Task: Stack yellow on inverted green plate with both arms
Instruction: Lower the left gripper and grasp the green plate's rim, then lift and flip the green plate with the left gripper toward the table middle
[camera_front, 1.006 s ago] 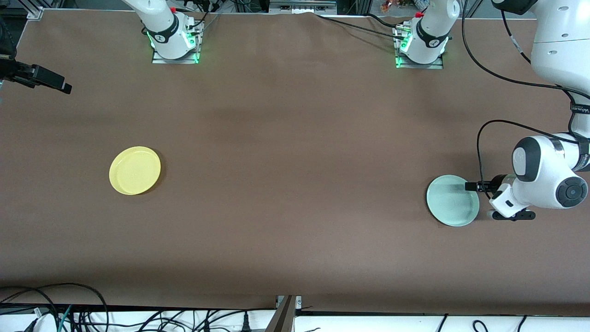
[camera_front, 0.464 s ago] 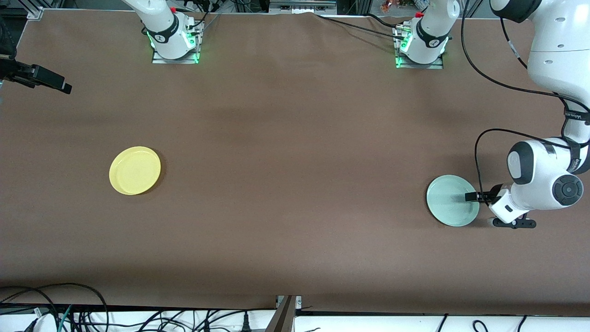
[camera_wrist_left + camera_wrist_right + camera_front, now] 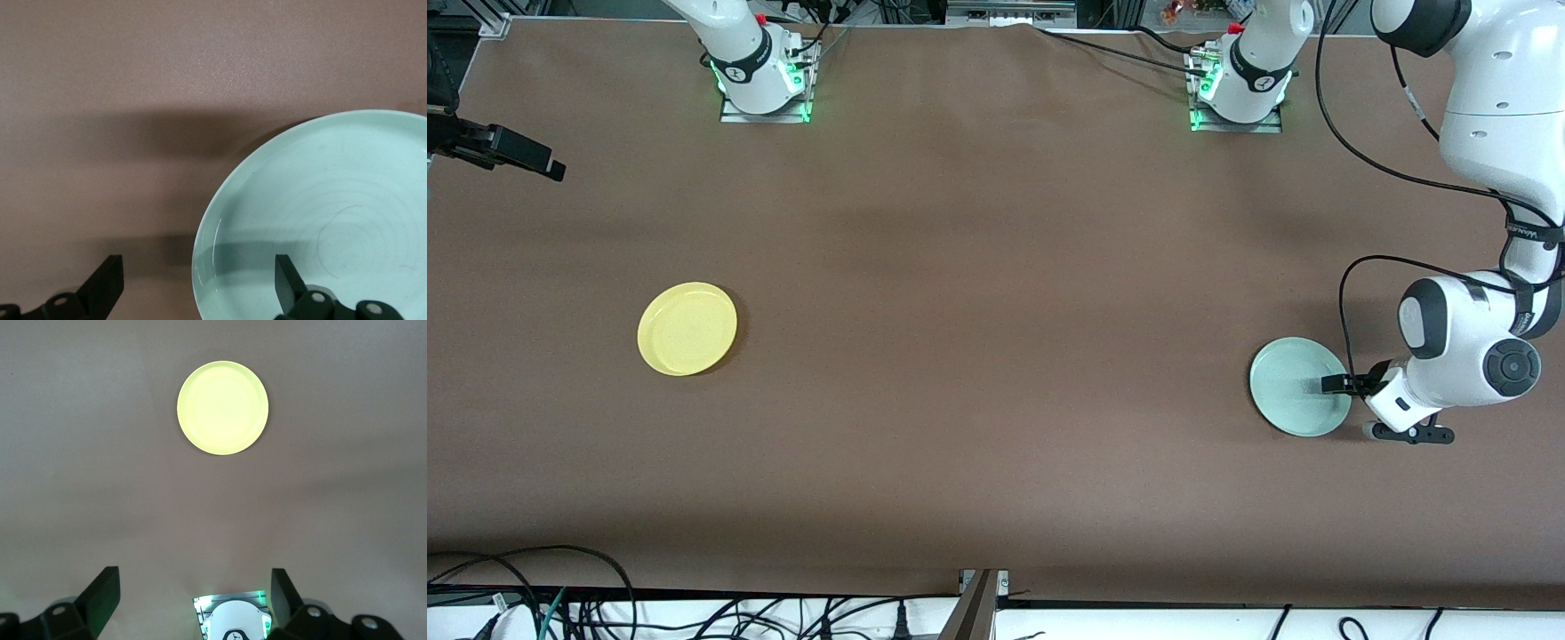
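Note:
My left gripper should close now on the green plate's rim (image 3: 1347, 405) (image 3: 194, 270), because its fingers are low and meet their shadows.
The pale green plate (image 3: 1294, 387) lies hollow side up near the left arm's end of the table. My left gripper (image 3: 1341, 391) is low at the plate's edge on that end. It is open: in the left wrist view (image 3: 198, 267) one finger is over the green plate (image 3: 333, 220), the other over bare table, with the rim between them. The yellow plate (image 3: 687, 328) lies flat near the right arm's end. My right gripper (image 3: 192, 580) is open and empty, high above the table, and is partly in the front view. The yellow plate (image 3: 223, 408) shows far below it.
The brown table (image 3: 996, 356) carries only the two plates. The arm bases (image 3: 760, 76) (image 3: 1240, 84) stand along the edge farthest from the front camera. My right gripper (image 3: 503, 149) juts in at the right arm's end. Cables lie past the near edge.
My left gripper has shifted along the green plate's edge, lower in the front view, with its finger still over the rim. Both plates are where they were.

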Controlling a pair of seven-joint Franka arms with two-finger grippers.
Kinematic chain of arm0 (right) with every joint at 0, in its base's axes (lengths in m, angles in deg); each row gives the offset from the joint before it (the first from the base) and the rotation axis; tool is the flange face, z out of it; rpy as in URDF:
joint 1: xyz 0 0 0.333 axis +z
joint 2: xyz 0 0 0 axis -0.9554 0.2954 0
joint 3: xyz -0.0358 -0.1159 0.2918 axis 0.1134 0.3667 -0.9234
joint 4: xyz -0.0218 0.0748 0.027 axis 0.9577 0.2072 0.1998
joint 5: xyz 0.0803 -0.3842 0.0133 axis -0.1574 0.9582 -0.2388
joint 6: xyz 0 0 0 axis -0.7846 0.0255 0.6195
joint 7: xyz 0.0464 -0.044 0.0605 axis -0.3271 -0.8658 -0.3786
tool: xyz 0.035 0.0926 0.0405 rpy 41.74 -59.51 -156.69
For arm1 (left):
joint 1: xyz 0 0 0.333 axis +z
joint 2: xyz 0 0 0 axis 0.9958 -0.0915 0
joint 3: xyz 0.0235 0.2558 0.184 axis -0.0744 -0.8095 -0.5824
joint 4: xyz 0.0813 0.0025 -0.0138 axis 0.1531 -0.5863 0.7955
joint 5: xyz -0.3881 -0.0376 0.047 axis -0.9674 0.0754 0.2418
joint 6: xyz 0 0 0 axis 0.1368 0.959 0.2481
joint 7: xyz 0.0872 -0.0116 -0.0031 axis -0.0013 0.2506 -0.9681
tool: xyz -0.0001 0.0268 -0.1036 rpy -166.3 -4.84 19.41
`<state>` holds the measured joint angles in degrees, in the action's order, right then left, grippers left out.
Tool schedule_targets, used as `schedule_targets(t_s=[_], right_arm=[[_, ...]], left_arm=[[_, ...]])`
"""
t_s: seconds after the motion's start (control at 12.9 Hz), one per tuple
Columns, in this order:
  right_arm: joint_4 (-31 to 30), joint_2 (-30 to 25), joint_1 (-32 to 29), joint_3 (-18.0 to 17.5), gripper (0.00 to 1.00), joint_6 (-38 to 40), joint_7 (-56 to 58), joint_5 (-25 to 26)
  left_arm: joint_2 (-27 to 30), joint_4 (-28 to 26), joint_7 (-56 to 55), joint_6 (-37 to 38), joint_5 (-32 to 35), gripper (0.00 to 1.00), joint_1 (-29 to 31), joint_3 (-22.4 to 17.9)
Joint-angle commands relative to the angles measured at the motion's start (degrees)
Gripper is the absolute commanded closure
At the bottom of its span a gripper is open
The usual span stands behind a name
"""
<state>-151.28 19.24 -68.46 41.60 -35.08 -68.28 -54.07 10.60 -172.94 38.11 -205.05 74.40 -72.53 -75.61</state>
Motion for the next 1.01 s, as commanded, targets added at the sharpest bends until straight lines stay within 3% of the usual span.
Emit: schedule_targets(t_s=[0.0, 0.08, 0.23, 0.46, 0.7, 0.93], right_arm=[[0.7, -0.3, 0.0, -0.1, 0.00, 0.9, -0.2, 0.3], [0.7, -0.3, 0.0, -0.2, 0.00, 1.0, -0.2, 0.3], [0.6, -0.3, 0.0, -0.2, 0.00, 0.9, -0.2, 0.3], [0.7, -0.3, 0.0, -0.2, 0.00, 0.9, -0.2, 0.3], [0.7, -0.3, 0.0, -0.2, 0.00, 0.9, -0.2, 0.3], [0.7, -0.3, 0.0, -0.2, 0.00, 1.0, -0.3, 0.3]], left_arm=[[-0.7, -0.3, 1.2, -1.2, 0.7, 0.32, 0.6, 0.5], [-0.9, -0.3, 1.2, -1.3, 0.8, 0.49, 0.6, 0.5], [-1.3, -0.1, 1.3, -2.3, 0.7, 0.70, 0.3, 0.5], [-1.0, 0.0, 1.3, -2.7, 0.3, 0.88, 0.1, 0.5], [-0.8, -0.2, 1.3, -2.1, 0.3, 0.99, 0.5, 0.6], [-0.5, 0.4, 2.5, -2.0, 0.3, 1.00, 0.4, 0.7]])
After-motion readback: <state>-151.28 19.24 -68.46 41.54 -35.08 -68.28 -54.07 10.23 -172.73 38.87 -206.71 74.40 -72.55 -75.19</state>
